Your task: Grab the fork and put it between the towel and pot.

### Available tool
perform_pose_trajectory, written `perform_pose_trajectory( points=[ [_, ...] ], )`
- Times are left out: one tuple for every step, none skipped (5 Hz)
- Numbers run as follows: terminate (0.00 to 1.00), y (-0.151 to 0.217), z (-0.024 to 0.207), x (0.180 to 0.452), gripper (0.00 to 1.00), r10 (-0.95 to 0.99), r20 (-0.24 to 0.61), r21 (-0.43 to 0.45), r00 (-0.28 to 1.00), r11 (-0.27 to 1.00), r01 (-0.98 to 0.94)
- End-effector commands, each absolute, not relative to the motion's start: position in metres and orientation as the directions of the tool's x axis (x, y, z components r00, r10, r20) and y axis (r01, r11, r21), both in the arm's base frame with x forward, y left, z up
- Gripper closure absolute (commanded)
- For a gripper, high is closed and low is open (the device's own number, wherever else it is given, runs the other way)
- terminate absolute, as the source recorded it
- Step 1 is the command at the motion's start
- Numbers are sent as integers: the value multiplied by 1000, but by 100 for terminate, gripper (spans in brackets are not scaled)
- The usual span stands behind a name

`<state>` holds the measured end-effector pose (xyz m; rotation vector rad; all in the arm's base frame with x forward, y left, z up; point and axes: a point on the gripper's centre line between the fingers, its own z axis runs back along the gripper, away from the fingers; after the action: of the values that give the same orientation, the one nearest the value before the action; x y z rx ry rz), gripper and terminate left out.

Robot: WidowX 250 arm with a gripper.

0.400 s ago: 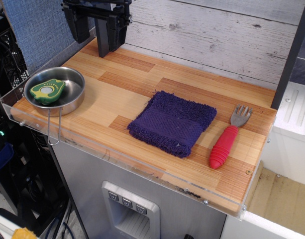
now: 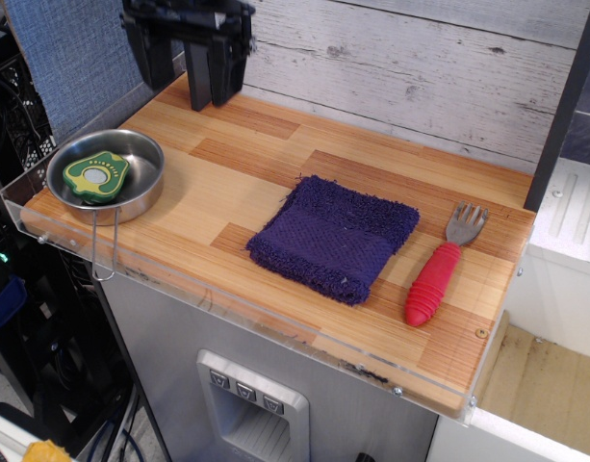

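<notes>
I will grab the fork by its ribbed red handle (image 2: 435, 281) next, so I can set it between the towel (image 2: 333, 238) and the pot.
The fork (image 2: 439, 269), with a grey metal head and a ribbed red handle, lies on the wooden counter at the right, just right of the towel. The dark purple-blue towel (image 2: 333, 238) lies flat in the middle. The shallow steel pot (image 2: 141, 159) stands at the left front corner, its wire handle hanging over the edge, with a green-yellow avocado toy (image 2: 95, 176) inside. My black gripper (image 2: 186, 67) hangs at the back left, above the counter, far from the fork. Its two fingers stand apart with nothing between them.
A grey plank wall runs along the back. A blue panel stands at the back left. A clear acrylic lip (image 2: 227, 298) edges the counter's front. A dark post (image 2: 564, 106) rises at the right. Bare wood lies between the pot and the towel.
The gripper has shifted slightly, a little down. The avocado toy sits turned a little in the pot. Fork and towel have not moved.
</notes>
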<state>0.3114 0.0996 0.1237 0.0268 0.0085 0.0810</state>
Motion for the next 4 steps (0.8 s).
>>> perform_pose_trajectory(
  points=[
    [0,16,124,314,0,41,94,41,995,998,-45],
    [0,-35,114,309,0,2,156,89,988,996,-16],
    [0,-67,107,308,0,-1,219,90,976,996,-19],
    [0,-88,92,313,0,3,203,58,979,998,-15]
  ],
)
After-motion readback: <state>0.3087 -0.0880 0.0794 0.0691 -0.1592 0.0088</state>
